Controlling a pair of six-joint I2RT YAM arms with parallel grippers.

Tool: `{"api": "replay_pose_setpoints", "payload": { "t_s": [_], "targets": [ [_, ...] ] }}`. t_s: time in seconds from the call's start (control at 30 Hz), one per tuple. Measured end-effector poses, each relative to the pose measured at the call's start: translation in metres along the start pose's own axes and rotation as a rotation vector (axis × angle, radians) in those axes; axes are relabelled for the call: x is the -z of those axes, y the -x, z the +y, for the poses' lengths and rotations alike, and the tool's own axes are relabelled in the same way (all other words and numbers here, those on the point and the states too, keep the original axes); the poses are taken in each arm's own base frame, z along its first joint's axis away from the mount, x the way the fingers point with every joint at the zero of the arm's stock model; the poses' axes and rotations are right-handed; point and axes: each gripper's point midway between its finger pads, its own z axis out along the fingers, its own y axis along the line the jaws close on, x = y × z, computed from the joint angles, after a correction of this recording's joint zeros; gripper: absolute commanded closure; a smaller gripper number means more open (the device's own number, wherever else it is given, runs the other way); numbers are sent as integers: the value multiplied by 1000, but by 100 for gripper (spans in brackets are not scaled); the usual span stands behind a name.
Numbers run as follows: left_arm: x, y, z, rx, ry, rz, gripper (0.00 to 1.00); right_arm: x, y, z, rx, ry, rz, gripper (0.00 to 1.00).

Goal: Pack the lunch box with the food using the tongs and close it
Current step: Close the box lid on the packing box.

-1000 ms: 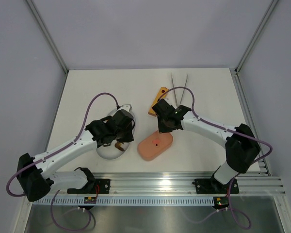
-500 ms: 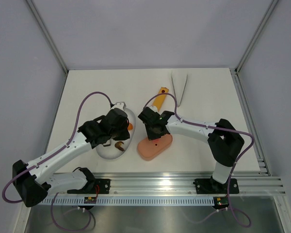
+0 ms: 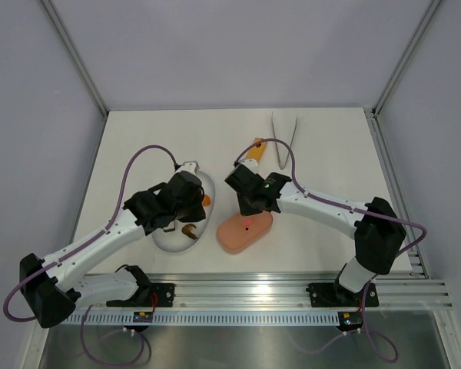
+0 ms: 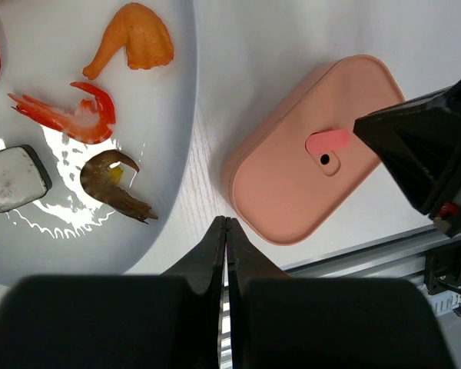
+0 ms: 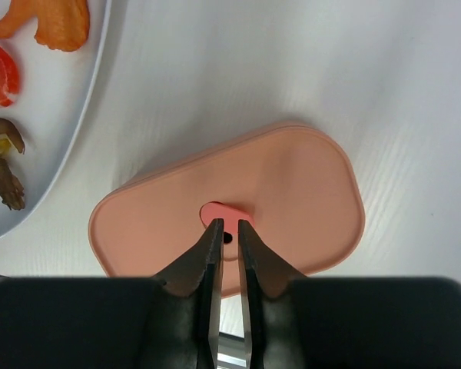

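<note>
My left gripper is shut and empty, so it would come away empty if I lifted it now, and the food would stay on the white plate.
The salmon-pink lunch box [image 3: 246, 231] lies with its lid on at the table's front centre; the lid [image 5: 292, 184] carries a small pink tab [image 5: 221, 211] with a dark dot. My right gripper [image 5: 228, 224] hovers over that tab, its jaws a narrow gap apart with nothing held. My left gripper [image 4: 227, 221] is shut and empty, over bare table between the white plate [image 4: 180, 115] and the box. On the plate lie the food pieces: an orange piece [image 4: 134, 38], a red shrimp [image 4: 69, 115], a brown curl [image 4: 111, 181] and a dark-and-white cube [image 4: 11, 177]. The silvery tongs [image 3: 284, 131] lie at the back.
A yellow-orange flat bar [image 3: 253, 150] lies behind the right wrist, partly hidden by it. The white plate [image 3: 169, 238] sits left of the box under my left arm. Purple cables loop over both arms. A metal rail [image 3: 292, 290] runs along the near edge.
My right gripper has come from beside the yellow-orange bar to over the lunch box lid, and its jaws have parted slightly. The left arm shifted a little left, then stayed still.
</note>
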Motion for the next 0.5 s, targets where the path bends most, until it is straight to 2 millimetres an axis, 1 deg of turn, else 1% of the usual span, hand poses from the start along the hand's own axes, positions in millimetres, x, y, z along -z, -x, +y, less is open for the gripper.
{"api": "replay_pose_setpoints", "payload": {
  "t_s": [0.07, 0.13, 0.2, 0.3, 0.43, 0.5],
  "targets": [
    [0, 0, 0, 0, 0, -2, 100, 2, 3, -6, -21, -3, -12, 80],
    [1, 1, 0, 2, -1, -5, 100, -3, -4, -13, -34, -19, 1, 80],
    [1, 1, 0, 2, -2, -6, 100, -12, -19, -21, -37, -42, 34, 80],
    [-1, -1, 1, 2, 0, -3, 100, -31, -45, -28, -41, -71, 96, 80],
    [-1, -2, 2, 1, 2, -1, 100, -34, -39, -19, -69, -40, 80, 80],
    [-1, -2, 2, 1, 2, -1, 100, -33, -38, -19, -74, -37, 77, 79]
  ]
}}
